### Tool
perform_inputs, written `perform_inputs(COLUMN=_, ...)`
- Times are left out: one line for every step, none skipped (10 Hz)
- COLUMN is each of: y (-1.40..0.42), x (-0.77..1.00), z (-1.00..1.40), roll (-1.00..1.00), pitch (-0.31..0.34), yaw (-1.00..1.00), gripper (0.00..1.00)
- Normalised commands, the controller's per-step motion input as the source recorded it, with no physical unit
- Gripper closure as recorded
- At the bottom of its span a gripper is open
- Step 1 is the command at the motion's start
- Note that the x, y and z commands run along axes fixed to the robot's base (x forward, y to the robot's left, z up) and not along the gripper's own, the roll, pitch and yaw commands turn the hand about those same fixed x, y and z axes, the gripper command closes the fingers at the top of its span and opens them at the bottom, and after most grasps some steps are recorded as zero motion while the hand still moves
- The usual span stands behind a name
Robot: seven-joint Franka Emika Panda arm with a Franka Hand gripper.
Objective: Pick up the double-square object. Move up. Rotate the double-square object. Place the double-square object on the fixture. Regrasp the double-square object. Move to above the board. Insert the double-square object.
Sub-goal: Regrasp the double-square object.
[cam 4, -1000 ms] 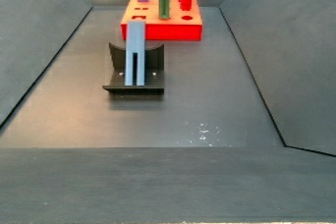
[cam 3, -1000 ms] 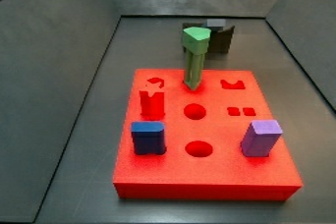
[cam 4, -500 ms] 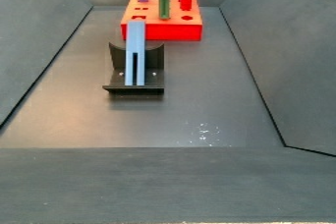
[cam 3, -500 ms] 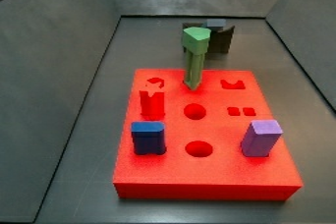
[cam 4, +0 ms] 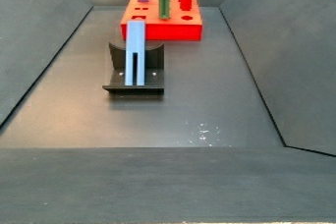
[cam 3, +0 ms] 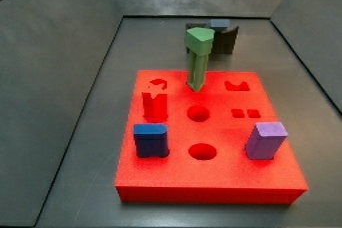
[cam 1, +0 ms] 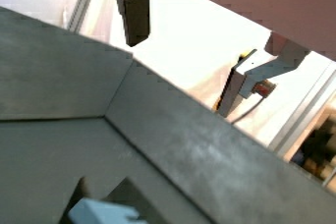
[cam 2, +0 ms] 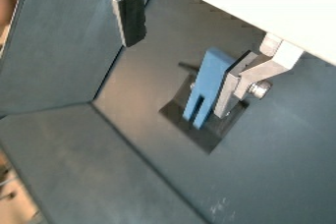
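Note:
Next, my gripper grabs the double-square object by its upper part, to fit the object's square pegs into the board's paired square holes.
The double-square object, a long slate-blue grooved bar, leans in the dark fixture, slotted end down, in front of the red board. A wrist view shows the bar on the fixture far below. My gripper hangs high above them, open, its fingers wide apart with nothing between them. The gripper also shows open in the wrist view that catches a corner of the bar. Neither side view shows the gripper. From the board's side, the fixture stands behind the board.
On the board stand a tall green peg, a dark-blue block, a purple block and a red piece. Sloping grey walls enclose the floor on all sides.

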Motion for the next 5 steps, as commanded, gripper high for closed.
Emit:
perform_inputs(y=-0.06, x=0.3, z=-0.02, roll=0.38, pitch=0.097, yaw=0.28, gripper=0.0)
perform_inputs(y=-0.05, x=0.31, z=-0.01, roll=0.26, pitch=0.063, yaw=0.27, gripper=0.0)
perform_inputs(y=-0.05, x=0.31, z=-0.01, roll=0.2, pitch=0.019, yaw=0.24, gripper=0.0)
perform_inputs(y=-0.06, x=0.3, z=-0.02, roll=0.2, pitch=0.003, yaw=0.22, gripper=0.0)
perform_inputs(y=-0.06, x=0.29, z=-0.02, roll=0.19, pitch=-0.012, yaw=0.18, gripper=0.0)
